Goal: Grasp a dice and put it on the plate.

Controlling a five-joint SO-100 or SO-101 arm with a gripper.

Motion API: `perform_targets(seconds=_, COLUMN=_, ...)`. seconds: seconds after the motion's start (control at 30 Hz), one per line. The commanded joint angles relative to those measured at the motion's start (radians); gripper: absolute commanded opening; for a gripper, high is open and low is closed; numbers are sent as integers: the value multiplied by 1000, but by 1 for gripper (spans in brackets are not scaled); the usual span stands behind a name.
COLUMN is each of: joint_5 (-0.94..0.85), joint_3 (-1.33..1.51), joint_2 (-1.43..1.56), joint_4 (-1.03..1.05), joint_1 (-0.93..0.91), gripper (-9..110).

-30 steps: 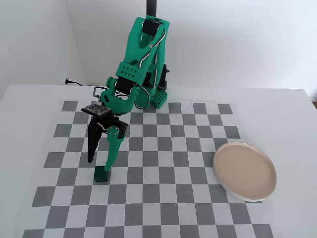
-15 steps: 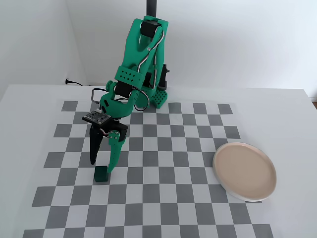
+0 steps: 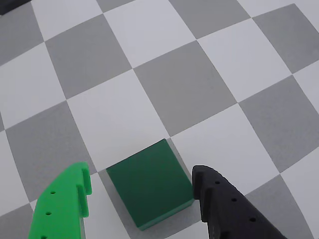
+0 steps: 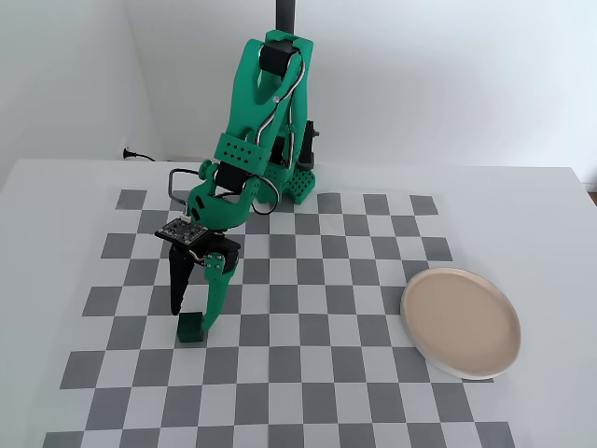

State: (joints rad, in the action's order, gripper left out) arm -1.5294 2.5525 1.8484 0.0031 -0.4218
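Note:
The dark green dice (image 3: 147, 181) should go on the plate, so my gripper will grab it next by two opposite sides.
The dice (image 3: 149, 186) is a small dark green plain cube lying on the checkered mat, low in the wrist view. My gripper (image 3: 143, 174) is open and straddles it. The bright green finger (image 3: 65, 204) stands a little clear of the cube's left side, and the black finger (image 3: 224, 204) is at or touching its right side. In the fixed view the gripper (image 4: 191, 317) points down over the dice (image 4: 192, 329) at the mat's left. The round beige-pink plate (image 4: 460, 322) lies at the mat's right edge, empty and far from the gripper.
The grey-and-white checkered mat (image 4: 308, 317) covers the white table. The arm's base (image 4: 294, 182) stands at the mat's back edge, with a black post behind it. A cable and wall plug (image 4: 131, 154) lie at the back left.

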Motion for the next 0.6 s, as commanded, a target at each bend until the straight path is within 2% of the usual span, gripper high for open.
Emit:
perform_targets(seconds=0.0, joint_5=-6, joint_3=-81, joint_2=-2, joint_4=-34, joint_1=0, gripper=17)
perform_targets(seconds=0.57, joint_5=-11, joint_3=-81, joint_2=-129, joint_4=-129, joint_1=8, gripper=18)
